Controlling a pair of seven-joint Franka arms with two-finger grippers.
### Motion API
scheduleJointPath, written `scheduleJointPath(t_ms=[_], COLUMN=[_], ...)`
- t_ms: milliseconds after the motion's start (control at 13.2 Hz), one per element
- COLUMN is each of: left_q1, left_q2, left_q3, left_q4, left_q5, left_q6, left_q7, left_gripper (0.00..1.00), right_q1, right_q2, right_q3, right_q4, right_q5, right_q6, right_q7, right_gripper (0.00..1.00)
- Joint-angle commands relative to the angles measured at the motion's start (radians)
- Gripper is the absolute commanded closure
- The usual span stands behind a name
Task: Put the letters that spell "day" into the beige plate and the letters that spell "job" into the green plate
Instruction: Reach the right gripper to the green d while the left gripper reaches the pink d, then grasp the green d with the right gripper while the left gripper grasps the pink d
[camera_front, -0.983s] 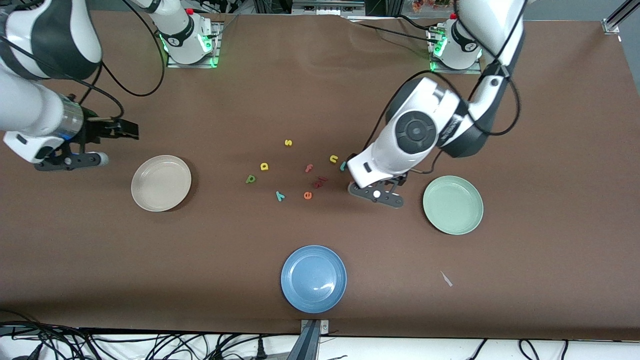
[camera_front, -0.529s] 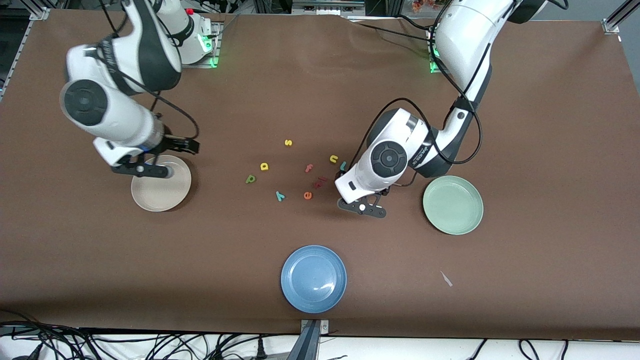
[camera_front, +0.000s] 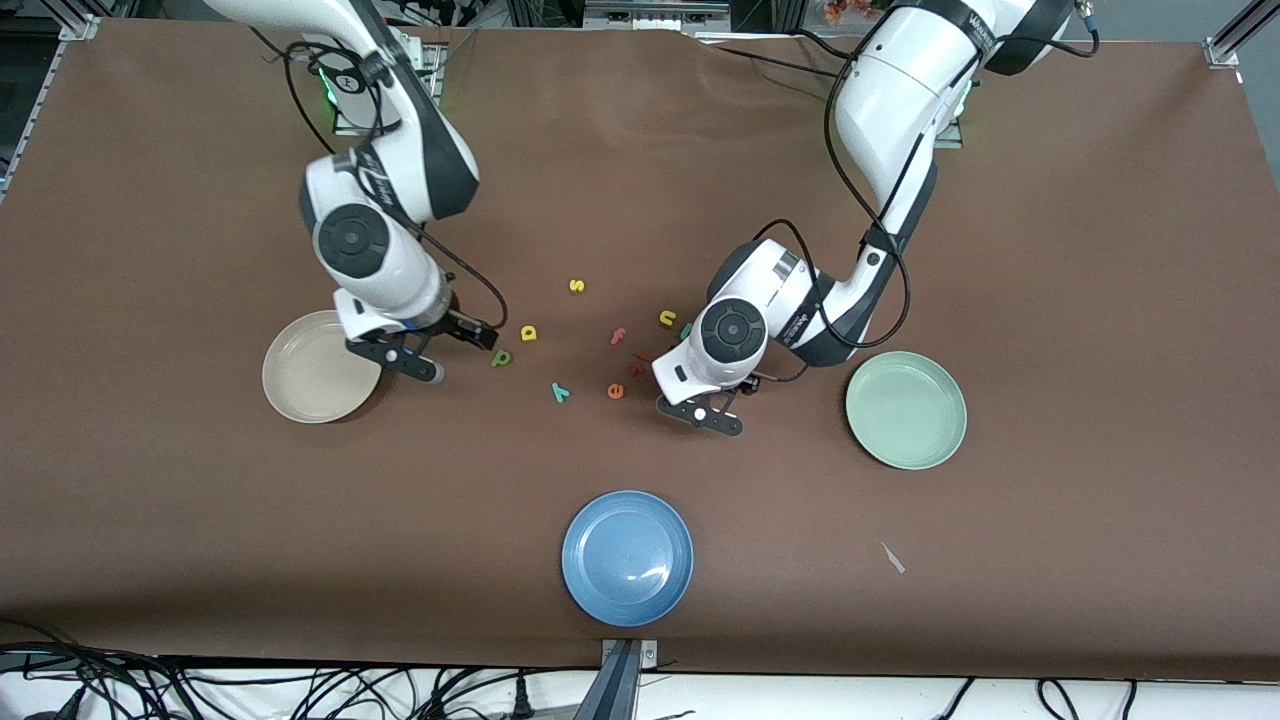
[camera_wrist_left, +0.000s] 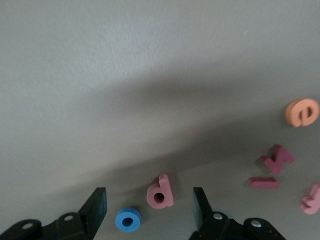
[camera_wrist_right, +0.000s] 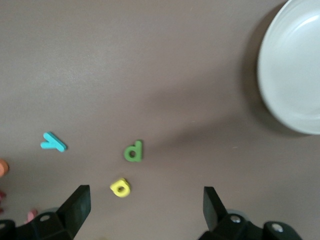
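The green letter is the "d" of "day" for the beige plate (camera_front: 300, 385), and my right gripper should grab the letter by its round bowl (camera_front: 499, 359) next.
My left gripper (camera_wrist_left: 149, 211) hangs low over the table, open. The blue ring "o" (camera_wrist_left: 128, 219) and the salmon-red bowl-and-stem letter (camera_wrist_left: 160, 191) lie between its fingers, untouched. In the front view that arm hides both, and the teal hooked stroke (camera_front: 686, 330) peeks out beside it. My right gripper (camera_wrist_right: 146, 206) is open over bare table between the beige plate (camera_front: 300, 385) and the green letter (camera_front: 501, 357). The yellow bowl-and-stem letter (camera_wrist_right: 120, 187) lies just ahead of its jaws, with the green letter (camera_wrist_right: 133, 151) and the teal "y" (camera_wrist_right: 53, 142) farther on. The green plate (camera_front: 905, 412) holds nothing.
A yellow "s" (camera_front: 576, 285), a yellow "n" (camera_front: 667, 318), a pink "f" (camera_front: 618, 336), an orange "e" (camera_front: 615, 390) and dark red pieces (camera_front: 635, 366) lie among the letters. A blue plate (camera_front: 627, 557) sits nearest the front camera.
My right arm has swung in from its end of the table, past the beige plate, to the green letter. My left gripper has dropped lower toward the letters and its jaws have narrowed a little.
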Motion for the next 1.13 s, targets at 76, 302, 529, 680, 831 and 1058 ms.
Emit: scheduleJointPath(t_ms=[76, 302, 529, 680, 831, 1058], left_q1=[-0.008, -0.012, -0.019, -0.019, -0.019, -0.019], left_q2=[-0.009, -0.007, -0.007, -0.007, -0.009, -0.01], left_q3=[0.005, 0.004, 0.004, 0.004, 0.004, 0.004], left_q4=[-0.042, -0.079, -0.113, -0.113, -0.113, -0.113], left_q5=[0.007, 0.006, -0.006, -0.006, -0.006, -0.006], left_q6=[0.046, 0.09, 0.14, 0.141, 0.141, 0.138], left_q7=[0.003, -0.002, -0.008, -0.005, -0.005, -0.003], left_gripper=[0.23, 0.25, 0.31, 0.37, 0.38, 0.73], right_q1=[-0.002, -0.002, 0.001, 0.001, 0.001, 0.001], right_q2=[0.076, 0.129, 0.172, 0.18, 0.192, 0.208], right_q3=[0.03, 0.037, 0.039, 0.039, 0.039, 0.041], right_q4=[0.003, 0.003, 0.001, 0.001, -0.013, -0.039], right_q5=[0.012, 0.039, 0.066, 0.066, 0.066, 0.066], right_q6=[0.087, 0.144, 0.198, 0.205, 0.236, 0.302], right_q7=[0.159, 0.17, 0.17, 0.17, 0.169, 0.161], right_gripper=[0.0, 0.0, 0.0, 0.0, 0.0, 0.01])
